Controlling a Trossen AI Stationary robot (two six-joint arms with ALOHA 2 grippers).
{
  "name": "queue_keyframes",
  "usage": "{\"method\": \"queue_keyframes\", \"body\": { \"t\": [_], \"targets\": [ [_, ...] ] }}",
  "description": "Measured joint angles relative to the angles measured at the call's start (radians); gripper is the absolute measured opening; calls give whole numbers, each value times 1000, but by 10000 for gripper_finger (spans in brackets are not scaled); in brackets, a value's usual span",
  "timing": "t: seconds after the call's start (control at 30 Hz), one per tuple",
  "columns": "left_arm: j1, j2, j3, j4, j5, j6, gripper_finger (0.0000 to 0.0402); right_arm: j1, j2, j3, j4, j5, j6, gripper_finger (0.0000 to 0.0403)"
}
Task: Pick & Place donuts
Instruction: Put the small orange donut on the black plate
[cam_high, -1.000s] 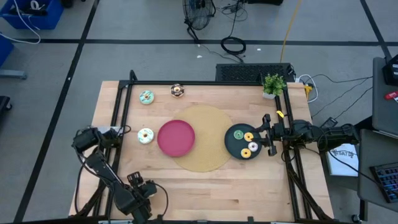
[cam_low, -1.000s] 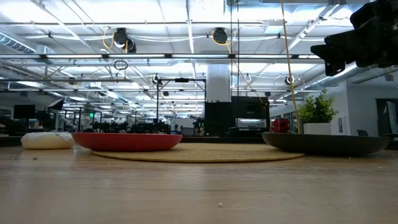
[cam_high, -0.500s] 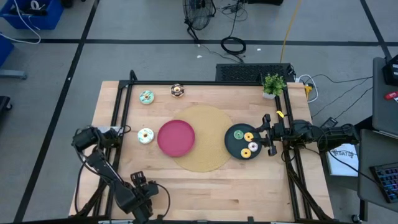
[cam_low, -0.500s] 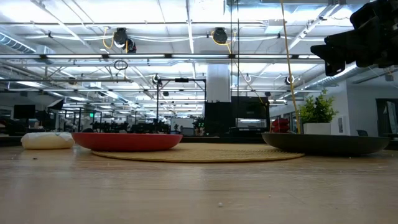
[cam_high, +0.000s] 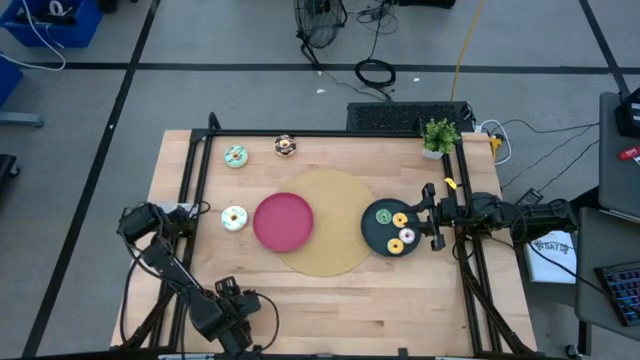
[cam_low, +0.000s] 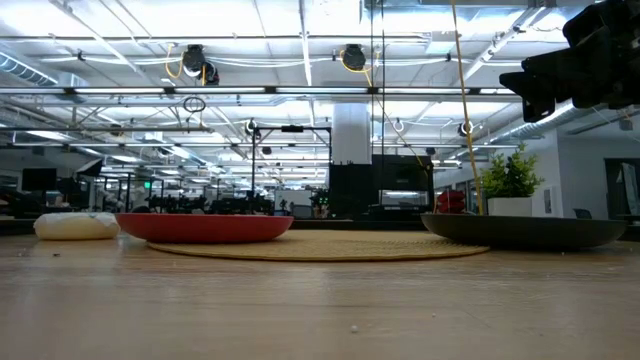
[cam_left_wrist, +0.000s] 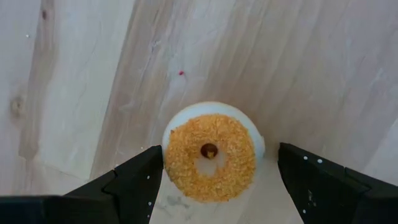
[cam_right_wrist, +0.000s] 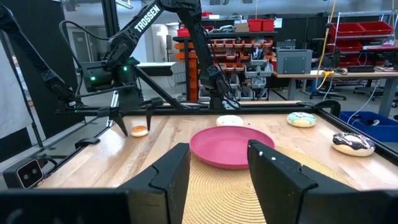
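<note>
I should next grab the donut by its round outer edge (cam_left_wrist: 257, 148) with my left gripper, so that the orange-sprinkled donut gets onto the black plate.
An orange-sprinkled donut (cam_left_wrist: 209, 158) with a white base lies flat on the bare wood near the table's near left corner. My left gripper (cam_left_wrist: 221, 151) hangs over it, open and pointing down, with one finger on either side, the left one right at the donut's edge and a gap to the right one. The right wrist view shows this donut (cam_right_wrist: 139, 130) under the left gripper. My right gripper (cam_high: 425, 215) waits open at the right rim of the black plate (cam_high: 372, 232), which holds several donuts (cam_high: 400, 230). A white-and-teal donut (cam_high: 234, 218), a teal donut (cam_high: 236, 155) and a chocolate donut (cam_high: 286, 146) lie on the table.
The pink plate (cam_high: 283, 221) sits on a round woven mat (cam_high: 335, 255) at mid-table, beside the black plate. A small potted plant (cam_high: 439, 135) stands at the far right corner. Black frame rails (cam_high: 195, 190) run along the left and right sides. Bare wood lies along the near edge.
My left arm has shifted a little toward the table's right along the near edge; the gripper stays open.
</note>
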Motion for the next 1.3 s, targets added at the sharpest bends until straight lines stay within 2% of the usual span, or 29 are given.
{"method": "queue_keyframes", "body": {
  "t": [0.43, 0.77, 1.0, 1.3],
  "targets": [
    [-4, 0, 0, -2, 31, -57, 316, 0, 0, 0, 0, 0, 0, 151],
    [22, 0, 0, 12, 66, -139, 263, 0, 0, 0, 0, 0, 0, 151],
    [21, 1, 0, 21, 19, -125, 238, 0, 0, 0, 0, 0, 0, 149],
    [23, 2, -1, 55, 4, -146, 236, 0, 0, 0, 0, 0, 0, 152]
  ]
}}
